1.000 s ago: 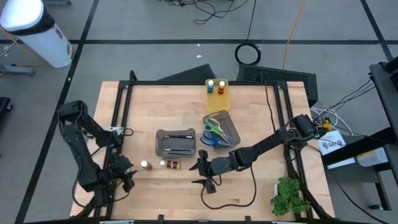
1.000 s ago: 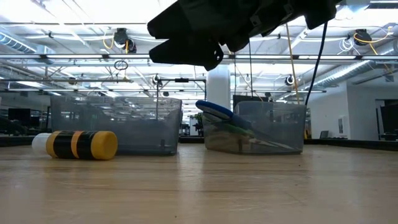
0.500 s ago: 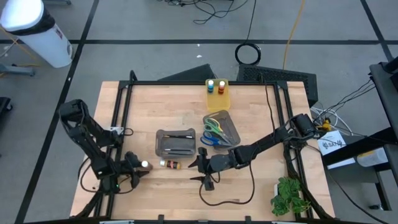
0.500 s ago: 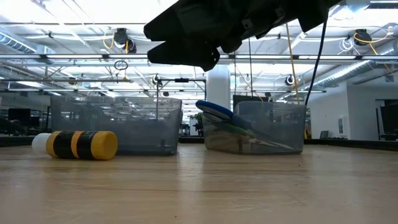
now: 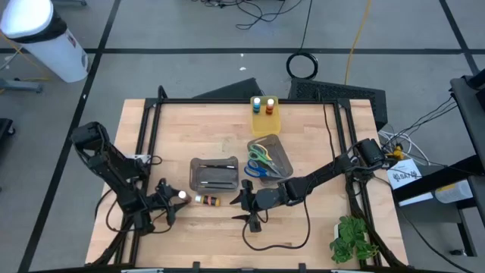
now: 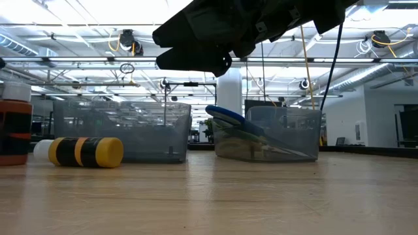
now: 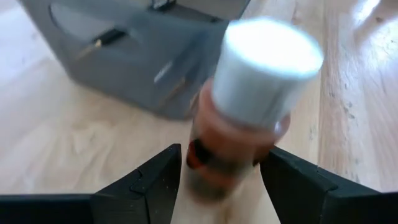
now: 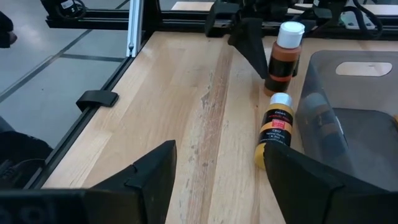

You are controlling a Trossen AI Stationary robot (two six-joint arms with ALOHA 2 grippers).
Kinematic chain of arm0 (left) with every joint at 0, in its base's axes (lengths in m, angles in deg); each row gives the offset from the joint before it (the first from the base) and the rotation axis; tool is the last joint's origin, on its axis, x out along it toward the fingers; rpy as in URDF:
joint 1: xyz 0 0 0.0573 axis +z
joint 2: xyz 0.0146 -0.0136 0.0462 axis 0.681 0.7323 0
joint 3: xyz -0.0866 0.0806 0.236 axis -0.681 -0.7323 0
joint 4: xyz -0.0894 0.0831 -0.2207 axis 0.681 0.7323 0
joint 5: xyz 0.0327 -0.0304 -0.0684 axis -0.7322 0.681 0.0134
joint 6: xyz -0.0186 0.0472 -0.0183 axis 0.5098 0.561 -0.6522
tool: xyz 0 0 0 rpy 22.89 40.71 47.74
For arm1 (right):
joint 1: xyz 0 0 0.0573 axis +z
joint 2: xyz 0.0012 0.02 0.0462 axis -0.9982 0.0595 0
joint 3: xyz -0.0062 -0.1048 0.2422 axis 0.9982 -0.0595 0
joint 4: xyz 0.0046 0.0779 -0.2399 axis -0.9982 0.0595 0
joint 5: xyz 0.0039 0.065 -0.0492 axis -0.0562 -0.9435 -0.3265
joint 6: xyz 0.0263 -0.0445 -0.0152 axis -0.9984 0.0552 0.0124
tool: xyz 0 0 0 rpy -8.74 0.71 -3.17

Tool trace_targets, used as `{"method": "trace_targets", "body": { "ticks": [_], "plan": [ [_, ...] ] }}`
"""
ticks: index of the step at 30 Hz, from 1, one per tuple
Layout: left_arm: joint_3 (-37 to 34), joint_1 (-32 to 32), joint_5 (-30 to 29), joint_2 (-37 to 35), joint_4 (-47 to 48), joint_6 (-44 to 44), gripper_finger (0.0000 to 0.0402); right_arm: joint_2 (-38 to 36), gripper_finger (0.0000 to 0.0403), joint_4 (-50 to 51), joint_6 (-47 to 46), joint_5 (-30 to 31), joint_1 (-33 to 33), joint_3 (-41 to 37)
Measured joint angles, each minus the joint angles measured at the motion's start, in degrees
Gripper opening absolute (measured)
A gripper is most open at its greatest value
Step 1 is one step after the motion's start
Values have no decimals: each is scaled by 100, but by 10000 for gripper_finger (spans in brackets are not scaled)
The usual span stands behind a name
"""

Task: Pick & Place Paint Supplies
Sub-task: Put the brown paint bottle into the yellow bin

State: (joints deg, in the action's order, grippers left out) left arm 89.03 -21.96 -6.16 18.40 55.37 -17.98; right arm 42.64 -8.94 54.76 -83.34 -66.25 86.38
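I will pick up the paint pot next, so my left gripper will grab the brown-orange pot by its body below the pale cap [image 5: 176, 200] [image 7: 221, 158].
A brown-orange pot with a pale cap [image 7: 242, 124] stands upright on the table [image 8: 283, 59], left of the grey brush bin [image 5: 214, 174]. It shows at the low view's left edge [image 6: 13, 130]. My left gripper [image 7: 221, 168] is open, level with the table, one finger on each side of the pot's lower body [image 5: 170, 203]. A yellow pot with black bands [image 8: 277, 127] lies on its side just beyond it [image 6: 85, 151]. My right gripper [image 8: 217, 186] is open and hovers over the table's near middle [image 5: 246, 203], holding nothing. My left gripper comes level from the table's left, with its fingers [image 7: 161, 180] close on both sides of the pot's lower body [image 7: 211, 174]. The pot stands on its base. Whether a finger touches it I cannot tell.
A second grey bin [image 5: 269, 159] holds the scissors, with blue handles sticking out [image 6: 225, 117]. The yellow bin [image 5: 265, 121] near the far edge holds a blue and an orange-red pot. A green plant sprig [image 5: 352, 239] lies at the near right corner. Bare wood lies ahead of my right gripper.
My left gripper has swung from the near left corner toward the table's right and now has its fingers around the pale-capped pot. The pot has shifted a little toward the right and has come into the low view, still upright.
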Motion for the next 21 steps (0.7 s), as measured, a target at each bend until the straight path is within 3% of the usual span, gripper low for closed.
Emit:
{"method": "trace_targets", "body": {
  "ticks": [5,10,13,18,21],
  "plan": [
    [0,349,-49,77,-365,745,225,0,224,0,0,0,0,0],
    [2,614,529,321,-517,902,223,0,223,0,0,0,0,0],
    [2,648,727,411,-701,985,197,0,224,0,0,0,0,0],
    [64,645,1004,349,-1196,1329,116,0,224,2,0,-2,0,0],
    [127,657,1222,271,-1355,1772,115,0,223,0,0,-2,0,0]
  ]
}}
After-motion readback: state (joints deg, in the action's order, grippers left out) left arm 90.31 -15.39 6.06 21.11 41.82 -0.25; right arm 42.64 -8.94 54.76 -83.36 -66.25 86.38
